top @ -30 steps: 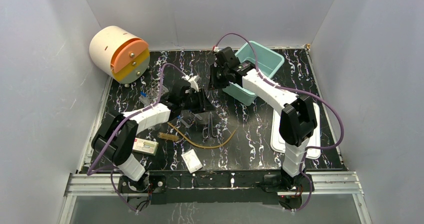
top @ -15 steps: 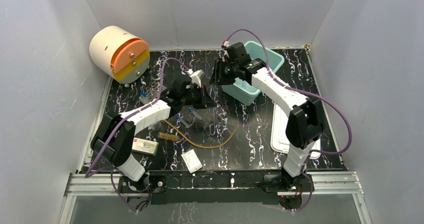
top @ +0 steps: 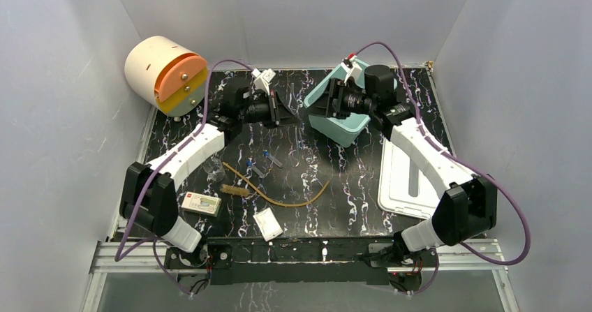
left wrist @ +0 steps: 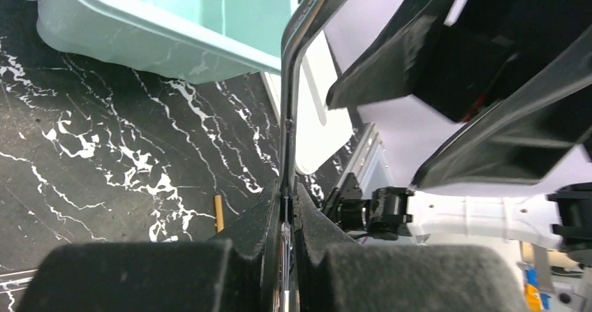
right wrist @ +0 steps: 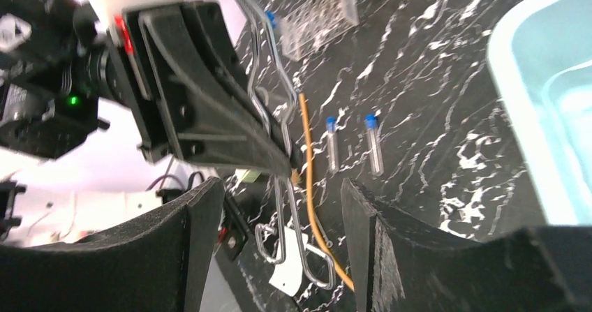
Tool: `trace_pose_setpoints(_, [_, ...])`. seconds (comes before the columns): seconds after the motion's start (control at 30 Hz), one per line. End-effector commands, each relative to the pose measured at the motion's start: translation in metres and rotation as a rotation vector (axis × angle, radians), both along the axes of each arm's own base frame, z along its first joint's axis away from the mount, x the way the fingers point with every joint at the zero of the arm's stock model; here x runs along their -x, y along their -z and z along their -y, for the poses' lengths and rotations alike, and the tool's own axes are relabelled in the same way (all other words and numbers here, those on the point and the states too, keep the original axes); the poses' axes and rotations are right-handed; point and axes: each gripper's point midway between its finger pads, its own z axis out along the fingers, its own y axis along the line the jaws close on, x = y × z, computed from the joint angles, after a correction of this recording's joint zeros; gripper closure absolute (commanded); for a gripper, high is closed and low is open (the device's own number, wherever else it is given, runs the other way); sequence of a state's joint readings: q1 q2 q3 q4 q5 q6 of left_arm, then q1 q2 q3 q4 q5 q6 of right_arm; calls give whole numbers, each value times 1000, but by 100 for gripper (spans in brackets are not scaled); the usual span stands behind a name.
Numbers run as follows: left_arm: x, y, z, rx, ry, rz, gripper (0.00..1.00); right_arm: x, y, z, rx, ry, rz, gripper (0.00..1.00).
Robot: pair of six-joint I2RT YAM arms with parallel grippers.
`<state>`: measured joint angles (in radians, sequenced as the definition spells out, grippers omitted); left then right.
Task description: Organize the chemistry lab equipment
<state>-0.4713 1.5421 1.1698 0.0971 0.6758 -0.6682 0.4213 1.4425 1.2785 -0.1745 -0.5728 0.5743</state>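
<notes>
I need to move my right gripper about 4 cm to the left and about 4 cm back toward my base, to the tongs' thin arms, before I close on the tongs, because my fingers stop short beside the tub's rim.
Thin metal tongs (left wrist: 290, 102) are pinched between my left gripper's (left wrist: 287, 200) shut fingers and lifted off the table, near the teal tub (left wrist: 160, 40). In the top view the left gripper (top: 285, 109) faces my right gripper (top: 322, 102), which stands open by the tub's near corner. From the right wrist, the tongs (right wrist: 293, 224) hang from the left gripper's fingers (right wrist: 209, 123), their looped handles showing between my open right fingers (right wrist: 370, 249). A tan rubber tube (top: 279, 199), a brush (top: 234, 190) and a white packet (top: 267, 223) lie on the table.
Two blue-capped tubes (right wrist: 331, 148) and a clear rack (right wrist: 317, 22) lie on the black marbled table. A flat white lid (top: 408, 179) sits right of centre. A white and orange cylinder (top: 167, 75) stands at the back left. A small labelled box (top: 202, 202) lies front left.
My left gripper shut on the tongs, lifted them and carried them toward the back. The right gripper, already open, swung right toward the tub.
</notes>
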Motion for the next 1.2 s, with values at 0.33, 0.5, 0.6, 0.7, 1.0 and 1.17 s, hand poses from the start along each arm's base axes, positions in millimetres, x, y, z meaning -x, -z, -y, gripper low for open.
trace_pose_setpoints(0.33, [24,-99,4,222,125,72,100,37,-20,-24,-186,-205,2,29])
trace_pose_setpoints(0.5, [21,-108,6,254,110,62,100,38,-14,-31,-189,-216,-26,33])
trace_pose_setpoints(0.6, [20,-110,6,267,106,58,100,39,-14,-33,-195,-227,-29,39])
trace_pose_setpoints(0.7, [16,-112,6,264,88,55,100,41,-15,-37,-209,-249,-42,45])
trace_pose_setpoints(1.0, [7,-110,3,226,40,7,69,37,-20,-40,-246,-230,-73,100])
trace_pose_setpoints(1.17, [-10,-105,-14,196,-88,-24,29,26,-29,-32,-221,-136,-11,100])
